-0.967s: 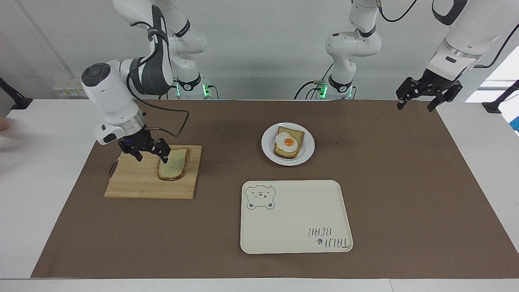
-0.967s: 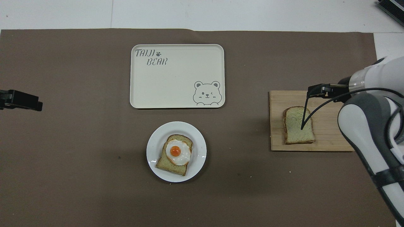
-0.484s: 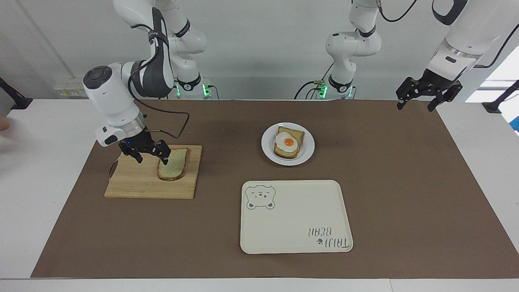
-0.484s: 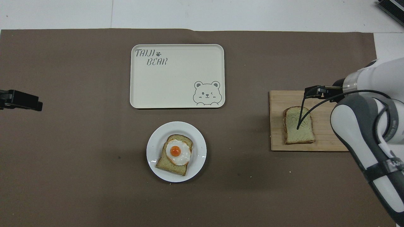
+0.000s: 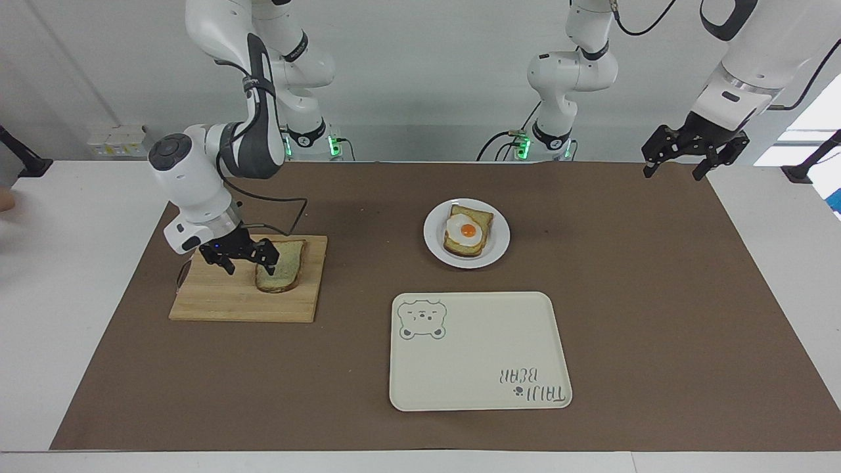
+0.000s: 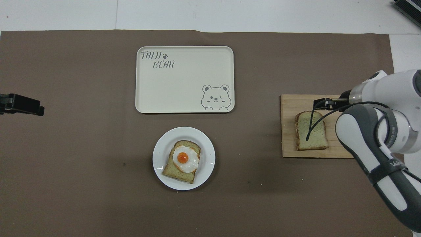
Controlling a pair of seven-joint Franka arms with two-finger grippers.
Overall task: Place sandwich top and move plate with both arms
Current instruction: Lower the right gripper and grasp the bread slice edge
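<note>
I need to put the sandwich top on the egg toast on the plate, so next I should grab the sandwich top with my right gripper by its crust edge (image 6: pixel 297 132).
The sandwich top (image 5: pixel 284 268), a plain pale slice with a brown crust, lies on a wooden board (image 5: pixel 217 299) at the right arm's end of the table; it also shows in the overhead view (image 6: pixel 312 136). My right gripper (image 5: pixel 248 264) is open and low over the board, with one finger at the slice's edge and the other over bare wood. In the overhead view the arm hides only a little of the slice. The small white plate (image 5: pixel 434 238) holds toast with a fried egg (image 5: pixel 467 231). My left gripper (image 5: pixel 674 172) waits open, raised over the middle of the mat's side edge.
A cream tray with a bear drawing (image 5: pixel 479 368) lies farther from the robots than the plate (image 6: pixel 159 152). A brown mat (image 5: pixel 657 315) covers the table. The left gripper (image 6: pixel 29 107) shows at the overhead view's edge.
My right gripper has come down toward the board and shifted a little toward the bread slice. The slice, plate and left arm have not moved.
</note>
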